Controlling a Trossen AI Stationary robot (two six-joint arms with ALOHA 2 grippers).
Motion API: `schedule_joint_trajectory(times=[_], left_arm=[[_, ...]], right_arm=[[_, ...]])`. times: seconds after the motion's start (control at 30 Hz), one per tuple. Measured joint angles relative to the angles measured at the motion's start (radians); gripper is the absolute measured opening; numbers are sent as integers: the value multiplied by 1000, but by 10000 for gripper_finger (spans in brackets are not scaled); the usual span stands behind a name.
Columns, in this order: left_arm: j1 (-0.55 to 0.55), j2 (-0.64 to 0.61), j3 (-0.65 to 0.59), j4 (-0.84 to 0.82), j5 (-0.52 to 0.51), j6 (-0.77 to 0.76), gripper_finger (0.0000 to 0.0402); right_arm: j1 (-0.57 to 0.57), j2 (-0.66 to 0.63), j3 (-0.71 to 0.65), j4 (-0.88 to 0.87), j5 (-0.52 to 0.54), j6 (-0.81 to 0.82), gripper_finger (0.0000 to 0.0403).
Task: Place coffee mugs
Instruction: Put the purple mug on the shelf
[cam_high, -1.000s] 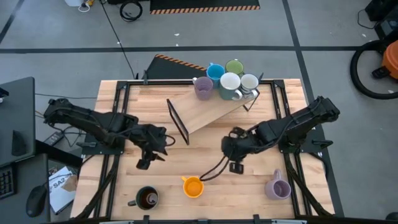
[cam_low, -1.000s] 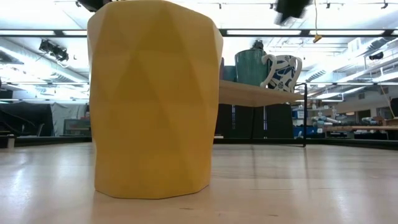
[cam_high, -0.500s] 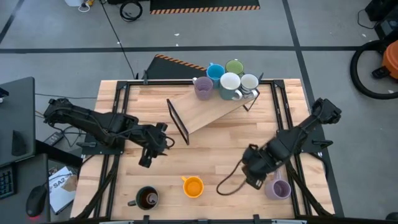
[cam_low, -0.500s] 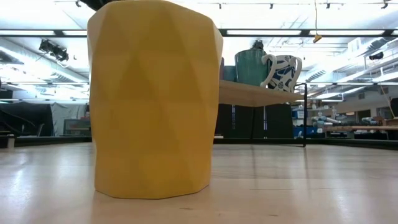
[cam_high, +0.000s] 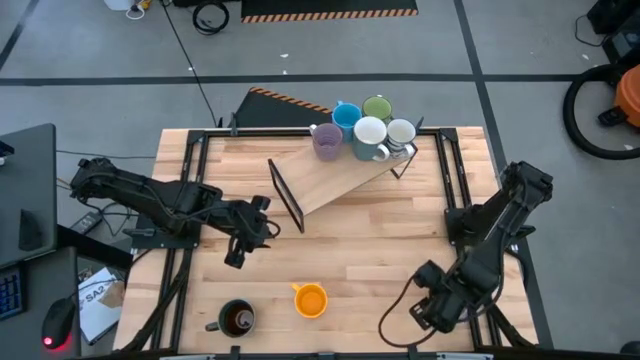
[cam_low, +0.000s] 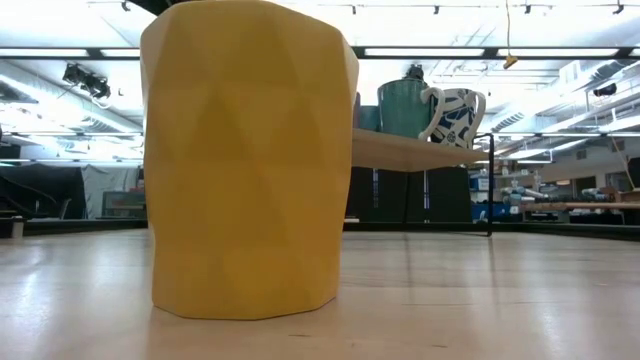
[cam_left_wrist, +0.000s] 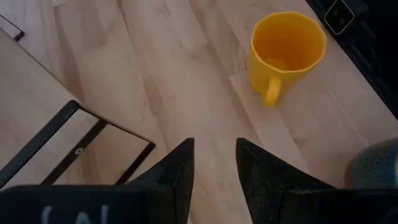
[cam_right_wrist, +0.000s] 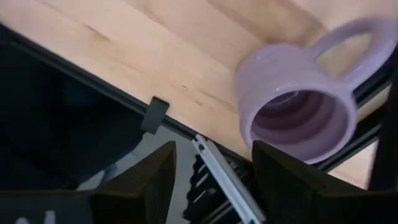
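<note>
Next, my right gripper grabs the lavender mug by its rim (cam_right_wrist: 247, 129) opposite the handle, to place it on the wooden shelf.
My right gripper (cam_high: 428, 312) is open at the table's near right corner. Its fingers stand short of a lavender mug (cam_right_wrist: 298, 106) that stands upright on the table; my arm hides this mug in the high view. My left gripper (cam_high: 238, 256) is open and empty at the table's left middle. An orange mug (cam_high: 311, 299) and a dark mug with brown inside (cam_high: 237, 319) stand upright near the front edge. On the wooden shelf (cam_high: 340, 175) stand a lavender (cam_high: 327, 141), a blue (cam_high: 346, 117), a green (cam_high: 377, 107), a teal (cam_high: 370, 135) and a pale grey-white mug (cam_high: 401, 132).
The shelf stands on black wire legs (cam_high: 285, 192) at the table's far middle. A black cable (cam_high: 395, 310) trails from my right arm over the near right of the table. The table's edge and its black frame (cam_right_wrist: 155, 115) lie close by my right gripper.
My right gripper has swung from the table's middle toward the near right corner, over the place where the lavender mug stands, so my arm now covers that mug in the high view. The mugs have kept their places.
</note>
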Motion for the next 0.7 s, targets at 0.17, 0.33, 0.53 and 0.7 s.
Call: schedule_joint_trajectory(times=[0.17,0.33,0.53,0.7], left_arm=[[0,0,0,3,0,3,126],[0,0,0,6,0,3,126],[0,0,0,5,0,2,126],[0,0,0,3,0,-2,126]], right_arm=[[19,1,-89,82,-36,82,216],[29,1,-146,82,-72,116,216],[28,1,-228,163,-56,98,204],[27,1,-298,242,-44,44,170]])
